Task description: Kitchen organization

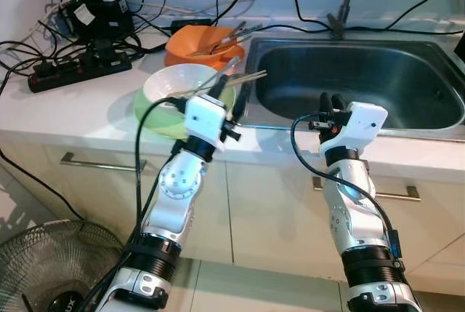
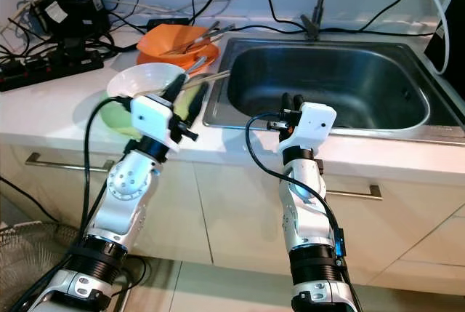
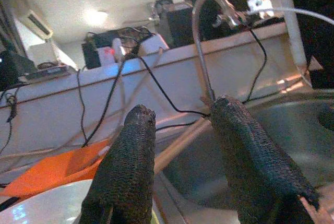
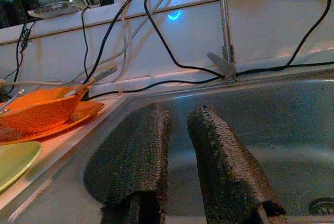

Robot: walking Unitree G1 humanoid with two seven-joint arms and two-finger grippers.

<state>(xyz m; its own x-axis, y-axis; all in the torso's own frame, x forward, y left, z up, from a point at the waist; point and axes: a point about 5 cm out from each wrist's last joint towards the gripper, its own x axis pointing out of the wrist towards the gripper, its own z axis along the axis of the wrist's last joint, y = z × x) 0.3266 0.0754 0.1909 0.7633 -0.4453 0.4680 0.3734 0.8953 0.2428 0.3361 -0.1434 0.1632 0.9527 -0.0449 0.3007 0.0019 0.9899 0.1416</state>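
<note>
The chopstick's end jutting past the bowl's rim (image 1: 251, 77) is open on both sides, so my left gripper will next grab the chopstick across the white bowl (image 1: 182, 83) there.
A white bowl (image 1: 182, 83) sits on a green plate (image 1: 154, 117) on the counter, left of the steel sink (image 1: 407, 119). A pair of light chopsticks (image 1: 243, 77) rests across the bowl's rim, pointing toward the sink. My left gripper (image 1: 234, 88) is open at the bowl's right side. In the left wrist view a chopstick (image 3: 180, 148) runs past the gap between its fingers (image 3: 130, 161); contact cannot be judged. My right gripper (image 1: 330, 99) hovers over the sink's front edge, its fingers (image 4: 219, 151) narrowly open with nothing between them.
An orange bowl (image 1: 196, 49) holding utensils stands on an orange plate behind the white bowl. A power strip (image 1: 80, 68) and tangled cables fill the back left counter. The faucet (image 1: 340, 6) rises behind the sink. A floor fan (image 1: 51, 268) stands lower left.
</note>
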